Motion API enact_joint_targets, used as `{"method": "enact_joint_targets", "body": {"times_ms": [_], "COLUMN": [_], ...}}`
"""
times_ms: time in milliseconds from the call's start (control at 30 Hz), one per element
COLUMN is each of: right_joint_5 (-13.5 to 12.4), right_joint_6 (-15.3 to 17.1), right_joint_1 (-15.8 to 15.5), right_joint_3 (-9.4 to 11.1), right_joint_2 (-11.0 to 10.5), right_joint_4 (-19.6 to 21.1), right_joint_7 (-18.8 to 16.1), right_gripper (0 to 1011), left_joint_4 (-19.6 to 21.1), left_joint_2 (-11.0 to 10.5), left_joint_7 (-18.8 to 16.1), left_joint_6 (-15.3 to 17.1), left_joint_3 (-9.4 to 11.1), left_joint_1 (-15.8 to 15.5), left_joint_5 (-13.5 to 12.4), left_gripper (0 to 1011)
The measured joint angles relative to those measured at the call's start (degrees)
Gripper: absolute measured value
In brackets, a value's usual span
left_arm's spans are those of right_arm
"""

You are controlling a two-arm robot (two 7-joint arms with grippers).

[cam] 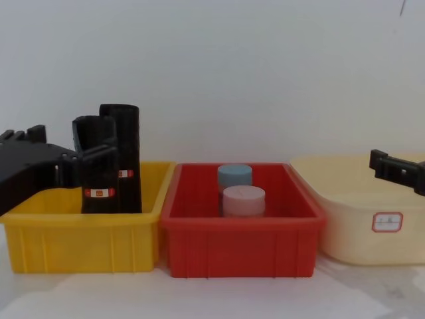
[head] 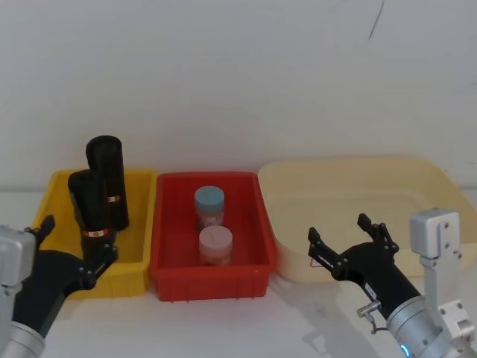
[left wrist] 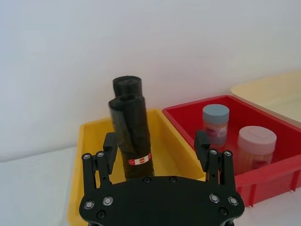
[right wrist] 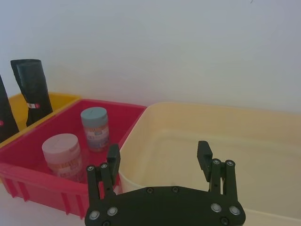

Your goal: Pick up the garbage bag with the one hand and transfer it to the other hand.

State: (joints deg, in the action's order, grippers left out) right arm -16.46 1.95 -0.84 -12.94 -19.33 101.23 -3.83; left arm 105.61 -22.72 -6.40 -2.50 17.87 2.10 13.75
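Observation:
The nearer garbage bag has its lower end closed in by the yellow bin's sides, so my left gripper will next grab the part of that bag above its label.
Two black garbage bag rolls stand upright in the yellow bin. The nearer roll has a white-and-orange label band. My left gripper is open, still short of this roll, in front of it and not closed on it. The farther roll stands just behind it. My right gripper hangs open and empty over the front edge of the cream bin.
A red bin sits between the yellow and cream bins. It holds a blue-lidded jar and a pink-lidded jar. White table surface lies in front of the bins, and a white wall behind them.

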Motion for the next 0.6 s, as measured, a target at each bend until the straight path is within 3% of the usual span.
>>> {"method": "enact_joint_targets", "body": {"times_ms": [600], "right_joint_5": [0.0], "right_joint_6": [0.0], "right_joint_1": [0.0], "right_joint_3": [0.0], "right_joint_2": [0.0], "right_joint_4": [0.0], "right_joint_7": [0.0], "right_gripper": [1000], "left_joint_4": [-4.7], "left_joint_2": [1.4], "left_joint_7": [3.1], "left_joint_6": [-1.9], "left_joint_3": [-2.9], "left_joint_1": [-2.0], "left_joint_5": [4.7], "left_gripper": [1001]}}
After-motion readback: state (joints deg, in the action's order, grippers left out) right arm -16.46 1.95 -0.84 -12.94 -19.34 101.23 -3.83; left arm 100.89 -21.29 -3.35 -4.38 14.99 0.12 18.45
